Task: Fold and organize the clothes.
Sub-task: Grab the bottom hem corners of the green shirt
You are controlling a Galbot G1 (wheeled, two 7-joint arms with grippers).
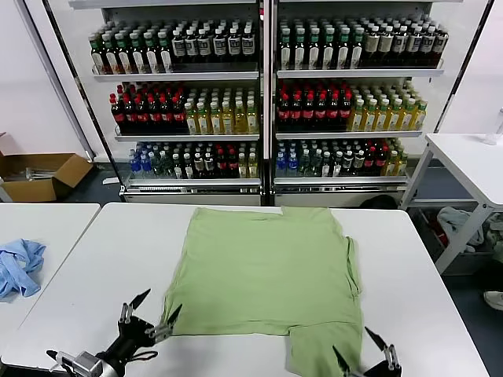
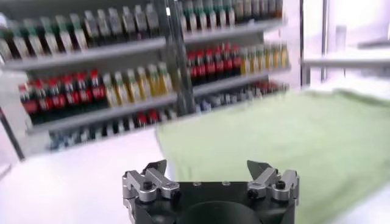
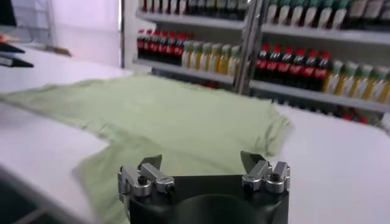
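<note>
The light green shirt needs to be grabbed by its sleeve (image 1: 318, 349) next with my right gripper, so the sleeve can be folded over the shirt's plain body (image 1: 263, 271).
A light green shirt (image 1: 267, 271) lies spread flat on the white table (image 1: 102, 267), plain side up, with the collar at the right edge and no print showing. One sleeve hangs toward the front edge at the right (image 1: 318, 349). My left gripper (image 1: 149, 310) is open and empty just off the shirt's near left corner. My right gripper (image 1: 363, 349) is open and empty over the near right sleeve. The shirt shows in the left wrist view (image 2: 286, 134) beyond the left gripper (image 2: 207, 167), and in the right wrist view (image 3: 158, 115) beyond the right gripper (image 3: 201, 161).
A blue cloth (image 1: 17, 265) lies on a second table at the left. Drink shelves (image 1: 267, 94) stand behind the table. A cardboard box (image 1: 39, 174) sits on the floor at the far left. Another white table (image 1: 471, 161) stands at the right.
</note>
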